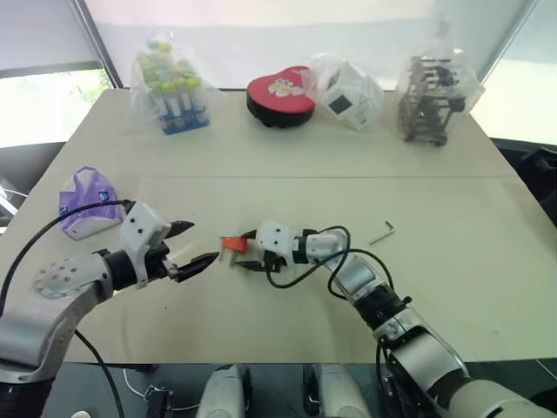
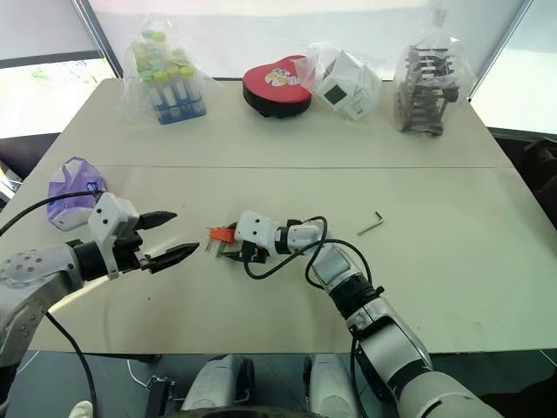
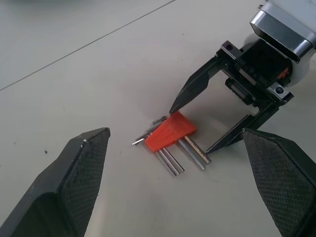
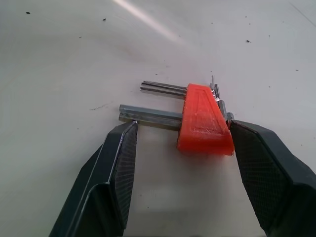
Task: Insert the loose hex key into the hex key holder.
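Note:
Thin hex keys stick out from the holder's edges. My left gripper will therefore grab the holder by the flat sides of its orange block (image 1: 234,244) (image 3: 171,132) next.
The hex key holder (image 1: 232,245) is a small orange block with several metal keys sticking out, low over the table's front middle. My right gripper (image 1: 248,251) is open around it. One finger is by the end of the long keys and the other is by the block's corner (image 4: 202,118). My left gripper (image 1: 200,242) stands wide open just left of the holder, pointing at it, with nothing between its fingers (image 3: 84,168). The loose hex key (image 1: 382,232), a thin dark L-shaped rod, lies alone on the table to the right, apart from both grippers.
Along the table's far side stand a bag of capped tubes (image 1: 170,87), a red heart-shaped box (image 1: 280,97), a bagged white box (image 1: 348,100) and a bagged dark rack (image 1: 432,97). A purple bag (image 1: 87,202) lies at the left edge.

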